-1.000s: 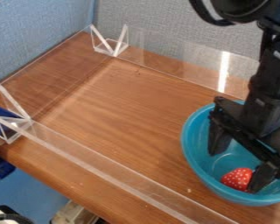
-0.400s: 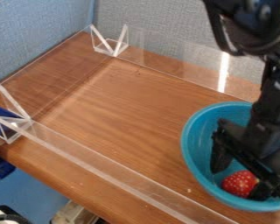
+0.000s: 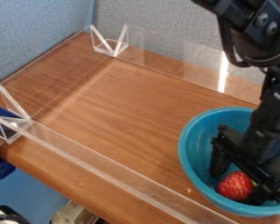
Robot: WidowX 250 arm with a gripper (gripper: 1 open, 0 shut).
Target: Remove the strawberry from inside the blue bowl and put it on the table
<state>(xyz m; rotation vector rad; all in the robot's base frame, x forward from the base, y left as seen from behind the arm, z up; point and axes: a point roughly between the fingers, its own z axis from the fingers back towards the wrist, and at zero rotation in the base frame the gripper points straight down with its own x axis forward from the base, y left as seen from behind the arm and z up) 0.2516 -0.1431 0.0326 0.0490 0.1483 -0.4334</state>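
Observation:
My gripper needs to take the strawberry (image 3: 234,185) out of the teal-blue bowl and onto the table, so next it needs to pick the strawberry up by its round red sides.
A small glossy red strawberry (image 3: 234,185) lies at the near side of the teal-blue bowl (image 3: 198,133), which sits at the right edge of the reddish-brown wooden table (image 3: 119,105). My black gripper (image 3: 244,175) reaches down into the bowl from above, open, with one finger (image 3: 220,157) left of the strawberry and the other at its right. The fingertips straddle the strawberry; I cannot tell whether they touch it. The arm hides the bowl's far right side.
Low clear acrylic walls (image 3: 78,157) edge the table at the front, left and back, with triangular brackets at the far corner (image 3: 109,40) and the left side (image 3: 14,127). A blue fabric panel (image 3: 38,26) stands behind at left.
The arm has lowered and shifted slightly toward the front, bringing the open fingers down around the strawberry. The bowl and strawberry have been nudged slightly toward the front.

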